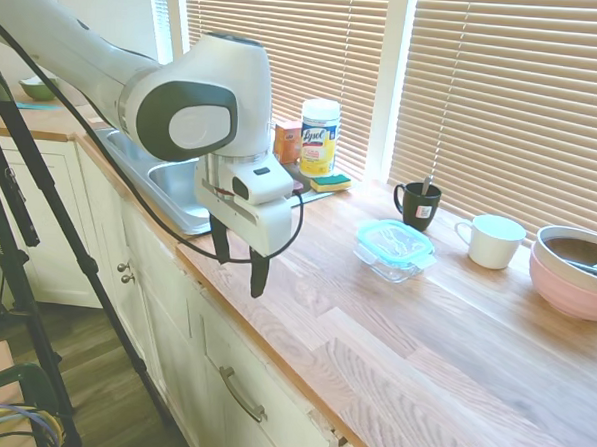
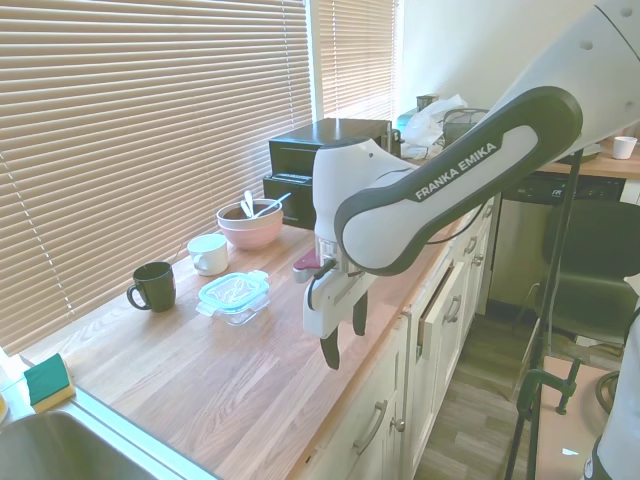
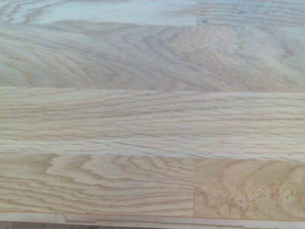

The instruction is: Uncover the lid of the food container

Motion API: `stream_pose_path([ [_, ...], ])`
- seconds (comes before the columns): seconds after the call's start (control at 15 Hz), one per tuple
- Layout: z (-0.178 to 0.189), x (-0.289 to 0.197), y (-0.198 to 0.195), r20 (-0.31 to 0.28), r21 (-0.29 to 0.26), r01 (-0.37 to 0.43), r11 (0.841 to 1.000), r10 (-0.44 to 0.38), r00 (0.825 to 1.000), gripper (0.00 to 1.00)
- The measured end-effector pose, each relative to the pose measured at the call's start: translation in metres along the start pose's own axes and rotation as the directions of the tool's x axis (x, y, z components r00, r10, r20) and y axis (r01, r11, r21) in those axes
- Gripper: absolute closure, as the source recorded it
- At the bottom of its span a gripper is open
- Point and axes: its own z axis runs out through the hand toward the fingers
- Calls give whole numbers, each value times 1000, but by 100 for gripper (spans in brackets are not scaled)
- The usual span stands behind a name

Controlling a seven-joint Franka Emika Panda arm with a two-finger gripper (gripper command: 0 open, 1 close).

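Observation:
The lid (image 1: 395, 243) lies flat and wide over the glass dish, so the robot next needs to grab it by its edge (image 1: 426, 261) in its gripper.
The food container (image 1: 389, 261) (image 2: 236, 308) is a small clear glass dish on the wooden counter. Its teal-rimmed clear lid (image 1: 395, 241) (image 2: 233, 291) lies flat on top of it. My gripper (image 1: 238, 263) (image 2: 343, 335) hangs above the counter's front edge, well short of the container, fingers pointing down. It is open with nothing between the fingers. The wrist view holds only bare wood grain (image 3: 152, 119) and the counter's edge.
A dark mug (image 1: 418, 203) (image 2: 153, 286), a white cup (image 1: 494, 240) (image 2: 208, 254) and a pink bowl (image 1: 574, 273) (image 2: 250, 224) with utensils stand behind the container. A sink (image 1: 175, 182), a wipes canister (image 1: 319, 136) and a sponge (image 1: 330, 182) (image 2: 45, 382) lie toward one end.

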Motion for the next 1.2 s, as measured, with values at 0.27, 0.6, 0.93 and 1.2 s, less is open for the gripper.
stream_pose_path([
  [0.27,-6,2,-7,-41,8,-24,1000,24,999,0],
  [0.6,-45,32,-58,-157,39,-56,998,61,986,0],
  [0.93,-51,62,-148,-319,31,-86,996,92,943,0],
  [1.2,-45,66,-207,-458,-19,-101,995,81,885,0],
])
